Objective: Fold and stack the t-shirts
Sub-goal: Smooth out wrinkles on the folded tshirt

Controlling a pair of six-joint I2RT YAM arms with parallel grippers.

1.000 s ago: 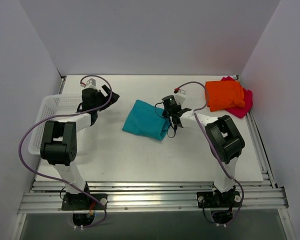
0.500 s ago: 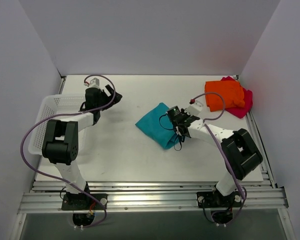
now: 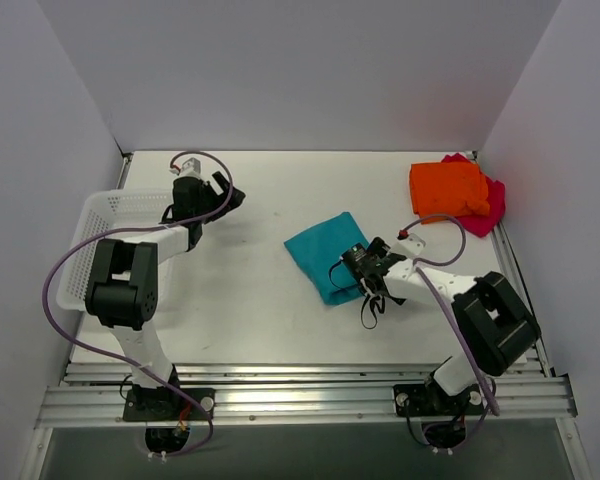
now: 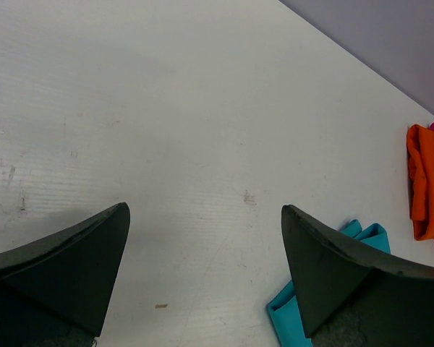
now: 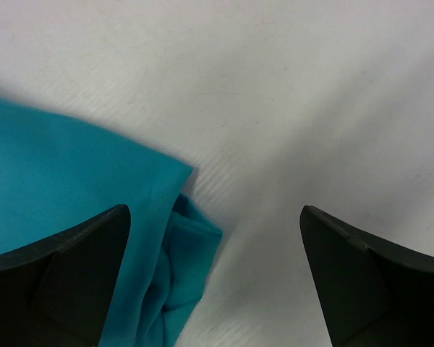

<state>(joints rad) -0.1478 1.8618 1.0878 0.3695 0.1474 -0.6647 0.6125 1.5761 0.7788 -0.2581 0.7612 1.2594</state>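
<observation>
The teal-blue t-shirt will be picked up next by its folded edge, layers together, with my right gripper, so that it can be stacked still folded on the orange t-shirt (image 3: 447,188).
The teal-blue t-shirt (image 3: 326,255) lies folded on the table near the middle; its corner (image 5: 79,173) shows in the right wrist view. My right gripper (image 3: 363,278) hovers at that shirt's right edge, open (image 5: 215,217), with the cloth's corner low beside the left finger (image 5: 65,267) and nothing gripped. The orange t-shirt (image 3: 447,188) sits folded on the magenta t-shirt (image 3: 491,203) at the back right. My left gripper (image 3: 225,195) is open (image 4: 206,267) over bare table at the back left. The left wrist view shows the teal shirt (image 4: 283,316) and the orange shirt (image 4: 428,181) ahead.
A white mesh basket (image 3: 98,228) stands at the left edge beside the left arm. Grey walls close in the table on three sides. A purple cable (image 3: 435,225) loops from the right wrist.
My right gripper dragged the teal shirt right and toward the near edge, then opened and let it go. The left gripper barely moved.
</observation>
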